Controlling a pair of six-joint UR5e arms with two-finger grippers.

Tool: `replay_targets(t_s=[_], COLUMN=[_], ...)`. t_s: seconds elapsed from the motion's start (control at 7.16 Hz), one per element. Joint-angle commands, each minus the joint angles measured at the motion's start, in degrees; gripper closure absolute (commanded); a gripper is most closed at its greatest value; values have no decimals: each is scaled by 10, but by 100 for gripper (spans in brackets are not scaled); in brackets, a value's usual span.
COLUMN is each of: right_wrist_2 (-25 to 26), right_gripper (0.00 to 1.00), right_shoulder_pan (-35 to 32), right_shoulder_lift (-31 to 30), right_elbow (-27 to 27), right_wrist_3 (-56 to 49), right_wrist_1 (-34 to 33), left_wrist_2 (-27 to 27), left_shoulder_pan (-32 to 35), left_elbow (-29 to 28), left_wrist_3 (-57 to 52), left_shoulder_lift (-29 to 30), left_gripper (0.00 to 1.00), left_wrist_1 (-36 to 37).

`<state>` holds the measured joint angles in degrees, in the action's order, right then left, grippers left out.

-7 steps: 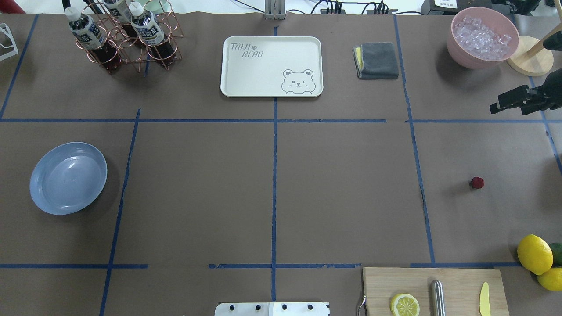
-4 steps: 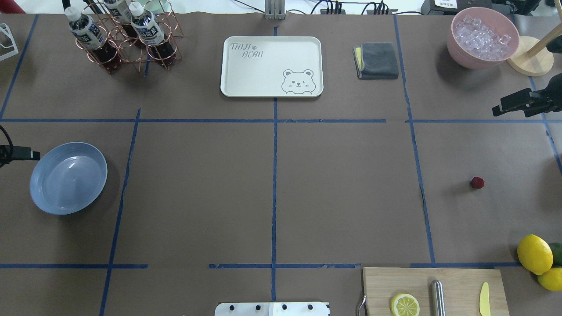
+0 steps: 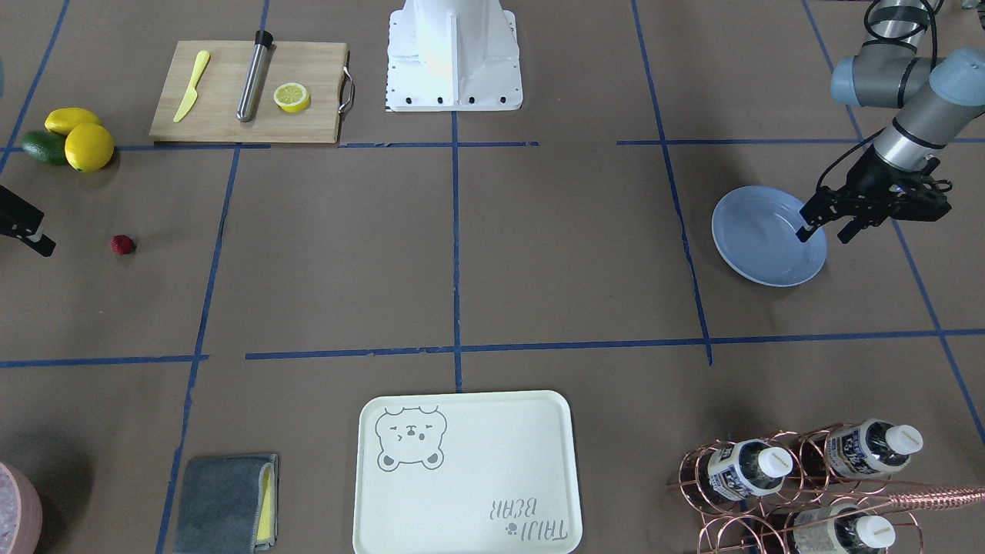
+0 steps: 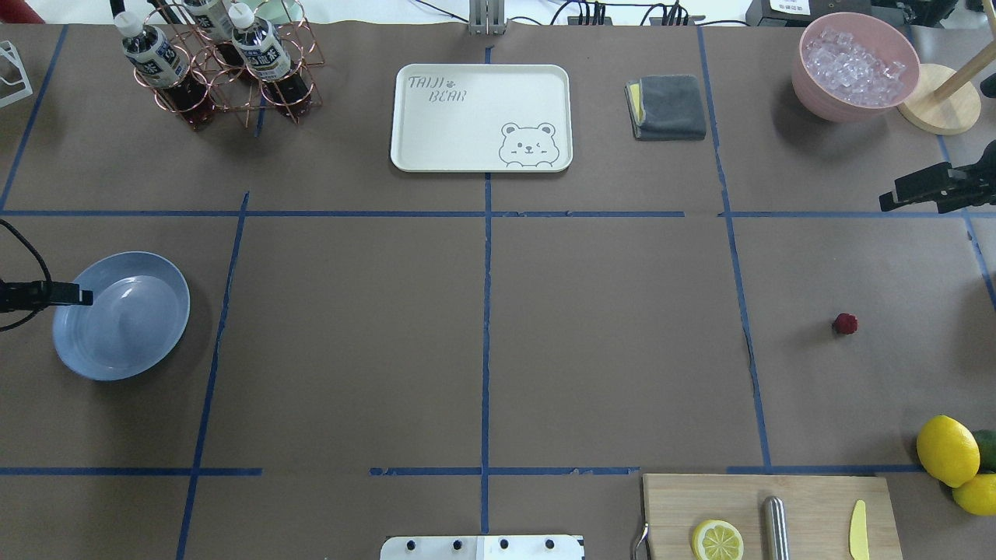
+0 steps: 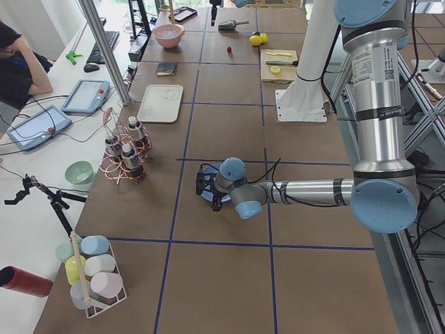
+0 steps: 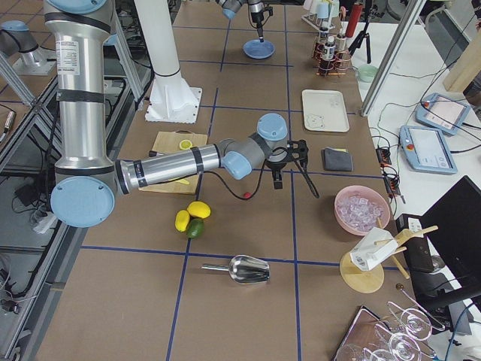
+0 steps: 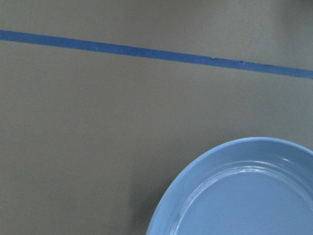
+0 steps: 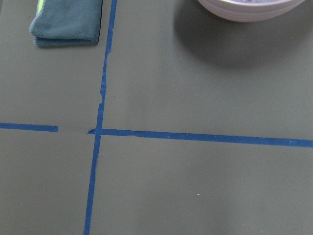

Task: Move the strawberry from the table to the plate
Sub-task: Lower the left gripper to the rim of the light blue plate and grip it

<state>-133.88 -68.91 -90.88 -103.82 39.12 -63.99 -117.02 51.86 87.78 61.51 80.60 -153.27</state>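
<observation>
My left gripper grabs the plate by its rim (image 3: 823,248) next, to bring the light-blue plate closer to the strawberry (image 3: 122,245).
The strawberry (image 4: 845,323) (image 3: 122,245), tiny and dark red, lies alone on the brown-paper table (image 4: 607,334) at the right. Far across at the left sits the light-blue plate (image 4: 120,315) (image 3: 768,237), with nothing on it. My left gripper (image 3: 823,235) (image 4: 82,296) hovers open over the plate's outer rim; the left wrist view shows only the plate (image 7: 244,196) and tape. My right gripper (image 4: 891,194) hangs open and holds nothing, beyond the strawberry near the top view's right edge. The right wrist view shows no strawberry.
A cutting board (image 4: 770,513) with a lemon half, rod and yellow knife lies front right, with lemons (image 4: 948,449) beside it. A pink ice bowl (image 4: 856,66), grey cloth (image 4: 666,106), bear tray (image 4: 481,117) and bottle rack (image 4: 226,62) line the far side.
My left gripper has come in from the left edge to the plate's rim. The right gripper has drawn back a little toward the right edge. The strawberry has not moved.
</observation>
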Motion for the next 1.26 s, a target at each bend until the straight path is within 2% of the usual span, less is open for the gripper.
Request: replay_targets(t_s=[0.0,0.14,0.42,0.7,0.84,0.98,1.12], right_wrist_2=[-1,0,0,0,0,0,0], right_gripper=[0,0,0,0,0,0,0], right_shoulder_pan=[0,0,0,0,0,0,0], right_shoulder_lift=[-1,-4,-4,-4,-5,-8,-10], right_elbow=[-4,-7,-9,-9,-11,-14,-16], right_wrist_3=[1,1,1,1,1,1,1], right_wrist_1=[0,0,0,0,0,0,0], left_wrist_2=[3,3,3,3,3,-5,-47], left_shoulder_pan=[-4,-4,-5,-5,-5,0,4], left_elbow=[-5,-6,-9,-15,-11,11,55], left_wrist_3=[0,-1,-2,-4,-6,-8,-7], left_shoulder_lift=[0,0,0,0,-1,-2,-16], left_gripper=[26,43,63,93,100,100,100], left_wrist_1=[1,2,2,2,1,3,17])
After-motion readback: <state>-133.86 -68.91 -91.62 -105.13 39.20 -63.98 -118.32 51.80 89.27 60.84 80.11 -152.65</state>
